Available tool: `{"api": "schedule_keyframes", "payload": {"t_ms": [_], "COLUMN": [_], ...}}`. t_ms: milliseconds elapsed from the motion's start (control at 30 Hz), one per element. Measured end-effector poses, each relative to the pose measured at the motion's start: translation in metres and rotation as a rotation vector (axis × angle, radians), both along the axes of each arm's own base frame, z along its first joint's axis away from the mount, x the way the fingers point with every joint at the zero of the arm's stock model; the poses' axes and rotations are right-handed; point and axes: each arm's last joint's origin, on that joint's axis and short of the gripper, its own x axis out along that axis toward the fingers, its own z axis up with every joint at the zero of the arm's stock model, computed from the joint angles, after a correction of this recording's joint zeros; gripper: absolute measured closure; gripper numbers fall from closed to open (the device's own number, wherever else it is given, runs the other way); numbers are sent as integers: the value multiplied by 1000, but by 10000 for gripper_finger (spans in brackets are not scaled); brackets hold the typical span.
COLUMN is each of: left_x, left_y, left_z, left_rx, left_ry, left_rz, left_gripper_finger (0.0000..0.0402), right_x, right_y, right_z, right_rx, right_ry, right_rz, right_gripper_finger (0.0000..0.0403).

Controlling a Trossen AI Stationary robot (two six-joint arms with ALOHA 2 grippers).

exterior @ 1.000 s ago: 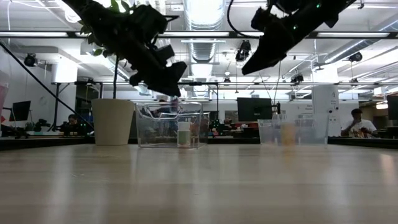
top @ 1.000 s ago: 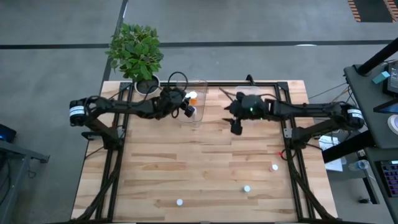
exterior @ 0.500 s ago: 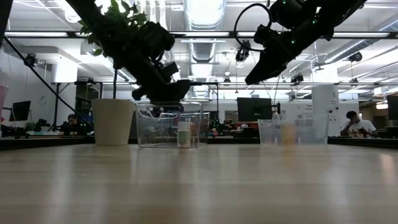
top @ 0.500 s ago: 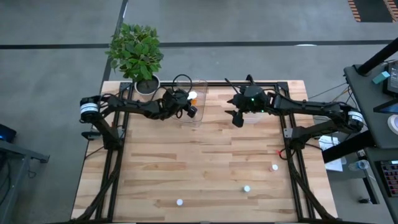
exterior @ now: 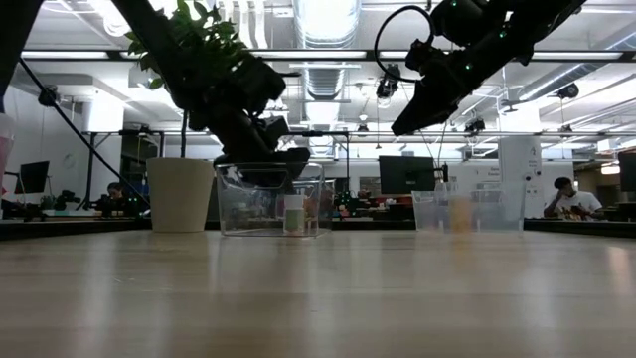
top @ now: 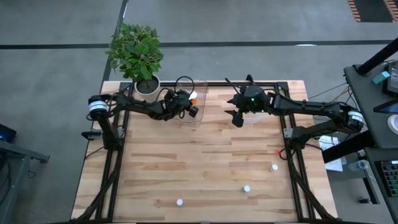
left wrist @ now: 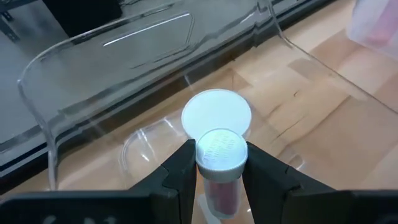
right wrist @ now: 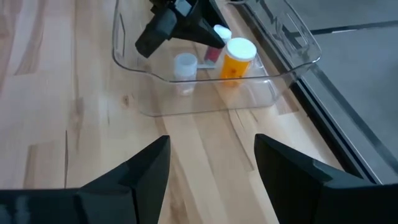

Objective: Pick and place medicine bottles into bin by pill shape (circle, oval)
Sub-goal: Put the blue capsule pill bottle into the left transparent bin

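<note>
The pinkish bottle hangs low inside the clear tub, so it is now time for my left gripper to open.
My left gripper point(top: 190, 110) is shut on a tiny medicine bottle point(left wrist: 220, 163) with a white cap and a pinkish body. It holds the bottle just inside the left clear tub point(top: 200, 87), which also shows in the low view point(exterior: 271, 202). In the tub stand an orange bottle point(right wrist: 236, 59) and a pale bottle point(right wrist: 185, 65). My right gripper point(top: 236, 119) hangs open and empty above the table, between the two tubs. Three more bottles point(top: 274, 167), point(top: 247, 188), point(top: 180, 201) stand on the table's near part. My left gripper pinches the bottle between its two fingers point(left wrist: 181, 167), which lie on opposite sides of the bottle just below the cap point(left wrist: 220, 151). The fingers slant down from the table's left side. The bottle is clear of the tub floor, cap toward the wrist camera, beside the orange bottle.
A second clear tub point(exterior: 467, 211) stands at the far right, partly under my right arm. A potted plant point(top: 138, 53) stands at the far left corner. A black frame point(top: 292, 155) runs along the table's edges. People sit in the room beyond.
My left gripper has gone down with the bottle, from above the left tub's rim to inside the tub. My right gripper has gone a little toward the table's far edge, then stayed still.
</note>
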Motion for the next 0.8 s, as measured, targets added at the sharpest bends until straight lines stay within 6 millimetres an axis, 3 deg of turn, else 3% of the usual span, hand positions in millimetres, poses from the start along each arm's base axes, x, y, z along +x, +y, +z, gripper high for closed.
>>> {"api": "schedule_keyframes", "payload": {"t_ms": [300,800], "left_x": [2,2], "left_y": [1,1], "left_z": [-5,-5], "left_rx": [-4,-17], "left_ry": [0,-17], "left_rz": [5,18], "left_gripper_finger": [307,265], "right_x": [-1,-1], "right_y": [0,0], "right_z": [-1,-1], "right_rx": [24,30], "right_ry": [3,1], "right_rz": [-15,-19], "right_gripper_finger": [179,179]}}
